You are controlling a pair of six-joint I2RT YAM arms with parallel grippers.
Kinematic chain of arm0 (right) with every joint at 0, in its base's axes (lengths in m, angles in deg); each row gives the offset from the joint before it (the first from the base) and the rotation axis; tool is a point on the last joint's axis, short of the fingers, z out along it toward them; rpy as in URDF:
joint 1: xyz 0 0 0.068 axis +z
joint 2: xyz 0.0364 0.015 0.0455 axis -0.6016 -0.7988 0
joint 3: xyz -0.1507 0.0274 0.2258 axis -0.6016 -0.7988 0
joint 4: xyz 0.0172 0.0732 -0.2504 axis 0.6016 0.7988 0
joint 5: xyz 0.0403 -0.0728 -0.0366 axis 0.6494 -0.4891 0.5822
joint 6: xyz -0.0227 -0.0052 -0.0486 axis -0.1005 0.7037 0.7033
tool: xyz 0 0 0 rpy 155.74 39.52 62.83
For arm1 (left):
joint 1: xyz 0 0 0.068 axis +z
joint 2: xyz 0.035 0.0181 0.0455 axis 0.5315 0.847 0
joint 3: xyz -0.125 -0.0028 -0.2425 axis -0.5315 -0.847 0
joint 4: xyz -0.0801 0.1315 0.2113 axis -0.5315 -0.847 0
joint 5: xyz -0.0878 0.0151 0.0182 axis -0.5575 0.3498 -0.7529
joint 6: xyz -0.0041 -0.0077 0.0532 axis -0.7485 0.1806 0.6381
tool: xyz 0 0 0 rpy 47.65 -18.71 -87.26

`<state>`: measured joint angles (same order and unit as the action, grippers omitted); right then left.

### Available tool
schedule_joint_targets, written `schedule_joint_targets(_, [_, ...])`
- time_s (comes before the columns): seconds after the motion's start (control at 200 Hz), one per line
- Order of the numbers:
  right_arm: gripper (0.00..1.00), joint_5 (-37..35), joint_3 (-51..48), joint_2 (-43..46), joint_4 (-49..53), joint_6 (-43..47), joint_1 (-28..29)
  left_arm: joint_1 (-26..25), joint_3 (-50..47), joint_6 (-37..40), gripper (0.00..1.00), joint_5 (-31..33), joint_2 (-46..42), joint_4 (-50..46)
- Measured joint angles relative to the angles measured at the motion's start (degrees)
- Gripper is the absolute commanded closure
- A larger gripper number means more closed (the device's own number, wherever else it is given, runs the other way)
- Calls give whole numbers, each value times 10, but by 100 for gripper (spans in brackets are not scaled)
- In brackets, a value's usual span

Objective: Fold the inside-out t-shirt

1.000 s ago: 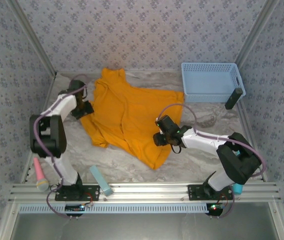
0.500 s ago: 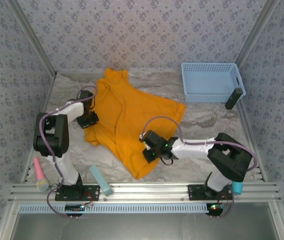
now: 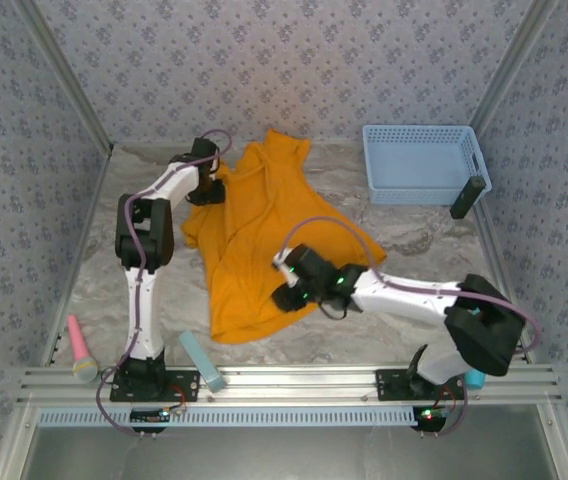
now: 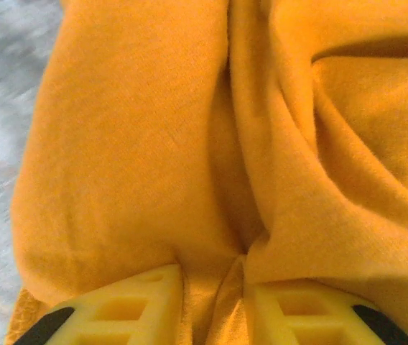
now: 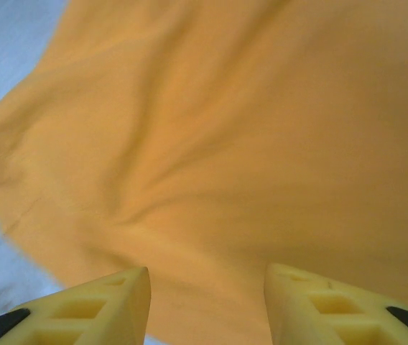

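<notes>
Next, my right gripper grabs the inside-out t-shirt [image 3: 254,230] by its near edge [image 3: 253,333], opposite my left gripper's hold. Then it spreads the t-shirt flat for folding.
The inside-out t-shirt [image 3: 254,230] is an orange-yellow cloth lying rumpled in a long strip, from the far middle of the table towards the near left. My left gripper [image 3: 207,190] is at its far left edge. In the left wrist view the left gripper [image 4: 215,277] is shut on a bunched fold of the t-shirt [image 4: 139,144]. My right gripper [image 3: 286,292] sits over the shirt's near right part. In the right wrist view its fingers [image 5: 103,302] stand wide apart, and the right gripper [image 5: 206,277] is open over the smooth t-shirt [image 5: 225,129].
A light blue basket [image 3: 422,163] stands at the far right with a black object [image 3: 467,197] beside it. A pink object [image 3: 79,345] and a light blue one [image 3: 202,360] lie near the front left rail. Bare marble table [image 3: 144,290] shows left of the shirt.
The left gripper has swung away to the far side, dragging the shirt's left edge with it. The shirt has bunched narrower. The right gripper has moved left over the cloth.
</notes>
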<state>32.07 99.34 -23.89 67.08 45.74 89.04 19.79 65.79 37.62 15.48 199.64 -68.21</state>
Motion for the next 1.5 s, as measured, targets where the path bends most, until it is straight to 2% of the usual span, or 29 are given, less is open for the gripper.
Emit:
schedule_joint_targets(0.15, [53, -64, 2, -12, 21, -2, -152, -9, -3, -4, 54, 5, -8, -14])
schedule_joint_targets(0.285, [51, -111, 30, -63, 67, -21, -261, -1, -77, -38, 54, 36, -74, -31])
schedule_joint_targets(0.375, [51, -110, 38, -83, 75, -40, -327, 12, -150, -61, 54, 41, -151, -29])
schedule_joint_targets(0.455, [52, -91, 38, -96, 77, -50, -357, 22, -197, -72, 54, 40, -209, -18])
schedule_joint_targets(0.545, [62, -66, 38, -115, 75, -59, -358, 23, -214, -79, 54, 33, -228, -7])
schedule_joint_targets(0.655, [88, -51, 38, -126, 73, -60, -351, 21, -217, -84, 54, 21, -201, 12])
schedule_joint_targets(0.74, [100, -52, 37, -125, 73, -73, -347, 22, -223, -85, 55, 17, -172, 17])
schedule_joint_targets(0.925, [100, -39, 0, -61, 95, -105, -328, 35, -205, -80, 61, 22, -131, 13])
schedule_joint_targets(1.094, [100, -45, -69, 59, 148, -183, -248, 57, -130, -68, 63, 40, -83, -19])
schedule_joint_targets(1.169, [100, -49, -111, 113, 167, -222, -236, 69, -94, -63, 62, 47, -63, -34])
schedule_joint_targets(1.284, [100, -47, -159, 166, 198, -266, -234, 86, -71, -57, 53, 48, -51, -47])
schedule_joint_targets(1.499, [100, -41, -184, 242, 229, -312, -211, 97, -42, -49, 51, 53, -47, -68])
